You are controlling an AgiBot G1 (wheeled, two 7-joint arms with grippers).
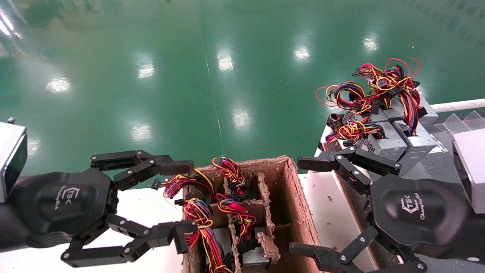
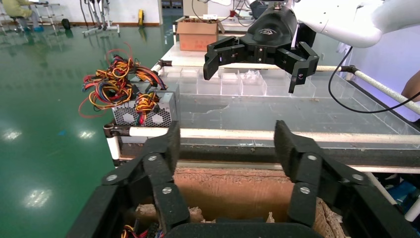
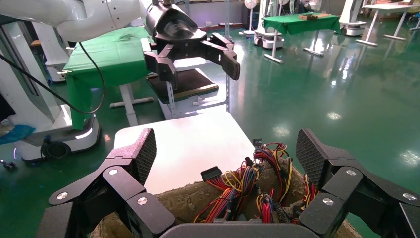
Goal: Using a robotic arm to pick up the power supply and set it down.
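Observation:
My right gripper takes hold of the power supply by its wire bundle (image 1: 243,214) next, to bring the power supply from the cardboard box (image 1: 299,204) to the bench.
Several power supplies (image 1: 382,141), silver-grey boxes with red, yellow and blue wire bundles, lie grouped on the bench at the right, one of them being the power supply (image 2: 143,111) with a perforated end. More stand in the cardboard box (image 1: 299,204) in the middle, their wires (image 3: 247,181) spilling over its left rim. My left gripper (image 1: 182,201) hangs open at the box's left side, over those wires. My right gripper (image 1: 299,206) is open at the box's right wall. Both hold nothing. The left gripper (image 2: 225,144) and right gripper (image 3: 225,153) face each other across the box.
The box has ragged cardboard dividers (image 1: 265,212). A white table top (image 3: 183,144) lies left of it. The bench to the right has a white rail (image 2: 237,134) and clear plastic trays (image 2: 237,84). Green floor (image 1: 212,76) stretches beyond.

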